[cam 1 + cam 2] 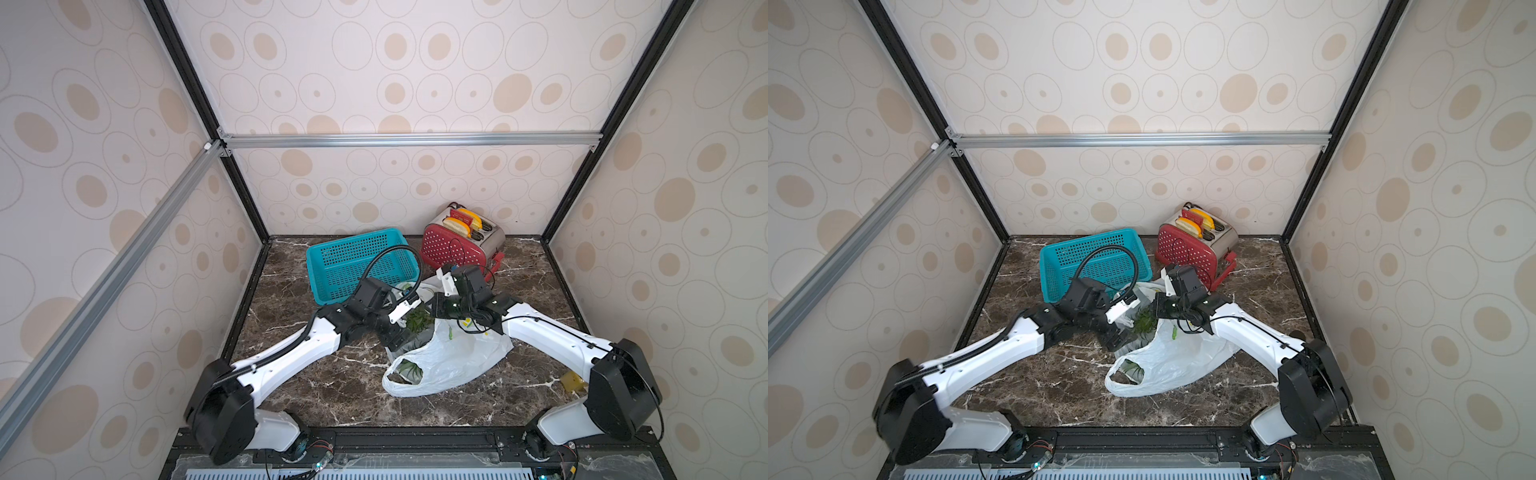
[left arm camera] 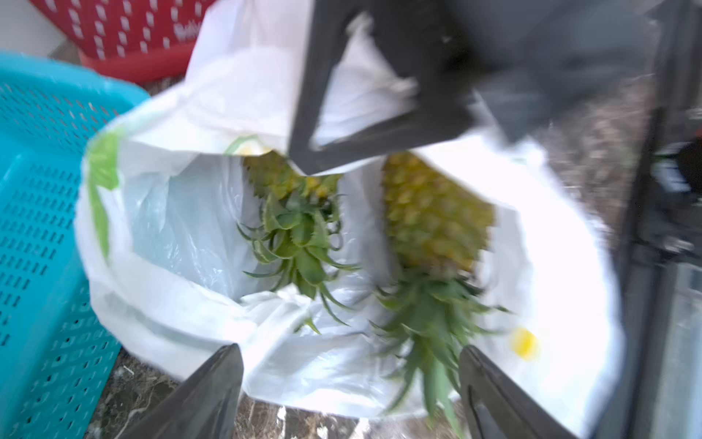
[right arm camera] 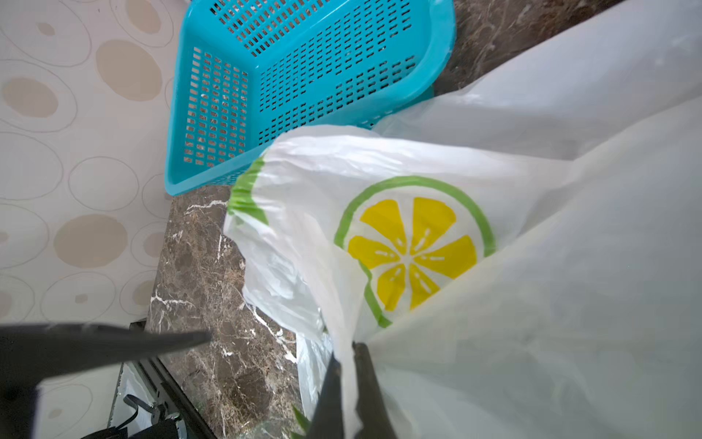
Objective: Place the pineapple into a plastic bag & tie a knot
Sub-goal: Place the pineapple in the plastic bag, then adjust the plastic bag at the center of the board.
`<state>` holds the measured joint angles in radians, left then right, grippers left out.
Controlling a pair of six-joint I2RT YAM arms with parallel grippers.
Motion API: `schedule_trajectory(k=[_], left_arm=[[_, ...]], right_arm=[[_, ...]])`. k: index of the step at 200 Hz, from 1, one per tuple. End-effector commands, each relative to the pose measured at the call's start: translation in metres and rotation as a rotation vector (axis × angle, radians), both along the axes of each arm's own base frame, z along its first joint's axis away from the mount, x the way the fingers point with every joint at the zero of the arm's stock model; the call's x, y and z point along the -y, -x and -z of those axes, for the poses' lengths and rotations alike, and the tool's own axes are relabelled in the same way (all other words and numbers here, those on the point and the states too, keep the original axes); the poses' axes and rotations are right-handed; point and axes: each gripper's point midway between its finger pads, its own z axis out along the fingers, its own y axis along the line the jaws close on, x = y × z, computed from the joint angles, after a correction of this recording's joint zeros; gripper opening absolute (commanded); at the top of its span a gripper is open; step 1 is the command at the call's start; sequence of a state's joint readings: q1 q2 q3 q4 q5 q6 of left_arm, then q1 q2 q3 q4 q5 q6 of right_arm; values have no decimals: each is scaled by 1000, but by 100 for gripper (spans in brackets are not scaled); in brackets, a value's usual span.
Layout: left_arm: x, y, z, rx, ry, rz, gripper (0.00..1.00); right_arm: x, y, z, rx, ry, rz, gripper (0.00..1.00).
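My left gripper next needs to grab the bag's open rim on the teal basket's side, to lift the plastic bag point(image 1: 453, 357) upright around the pineapples.
The white plastic bag point(image 1: 453, 357) with lemon prints lies on the marble table, its mouth held up. My right gripper point(image 3: 347, 351) is shut on a fold of the bag's rim; in a top view it point(image 1: 434, 309) sits above the mouth. In the left wrist view, one pineapple point(image 2: 296, 224) lies inside the bag and a second, blurred pineapple point(image 2: 437, 220) lies beside it, its crown toward the mouth. My left gripper point(image 2: 351, 353) is open just outside the mouth, with the bag's rim and the crown's leaves between its fingers. A green crown point(image 1: 417, 320) shows between both grippers. The knot is out of view.
A teal mesh basket point(image 1: 357, 262) stands right behind the bag. A red toaster point(image 1: 457, 241) with bread in its slots sits at the back. A small yellow piece point(image 1: 571, 380) lies by the right arm. Patterned walls enclose the table.
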<state>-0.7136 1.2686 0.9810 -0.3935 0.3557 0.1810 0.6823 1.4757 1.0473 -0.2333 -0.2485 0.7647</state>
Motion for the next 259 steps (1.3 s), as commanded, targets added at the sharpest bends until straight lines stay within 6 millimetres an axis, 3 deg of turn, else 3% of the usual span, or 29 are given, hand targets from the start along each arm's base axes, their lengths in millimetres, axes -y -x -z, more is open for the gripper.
schedule_trajectory(k=[1,16,30,40,65,87,119,135,166,206,233,259], left_arm=[[-9,20,-32,87,63,49,86],[-32,1,-38,157,12,-107,85],[-55,-25,-38,205,-74,-295,93],[-67,-41,-33,203,-140,-400,94],[-50,-55,-20,88,-181,-421,94],[-30,-55,-6,49,-181,-337,93],[-32,-48,10,180,-355,-77,92],[-38,-59,17,242,-431,-49,92],[-34,-93,18,120,-399,-262,98],[-39,-124,37,52,-354,-567,99],[-48,-130,48,60,-382,-635,85],[-60,-126,68,42,-419,-630,48]], right_arm=[[2,-2,-4,8,22,-6,0],[0,-1,-7,15,17,-22,0],[-1,0,-11,21,9,-34,0],[-1,1,-13,26,11,-41,0],[1,3,-16,32,22,-51,0],[0,2,-18,38,20,-52,0],[-1,4,-18,32,9,-61,0],[-1,6,-16,26,11,-63,0],[2,6,-16,29,21,-59,0],[2,4,-18,37,13,-48,0],[3,3,-18,39,24,-45,0],[6,2,-18,47,42,-48,0]])
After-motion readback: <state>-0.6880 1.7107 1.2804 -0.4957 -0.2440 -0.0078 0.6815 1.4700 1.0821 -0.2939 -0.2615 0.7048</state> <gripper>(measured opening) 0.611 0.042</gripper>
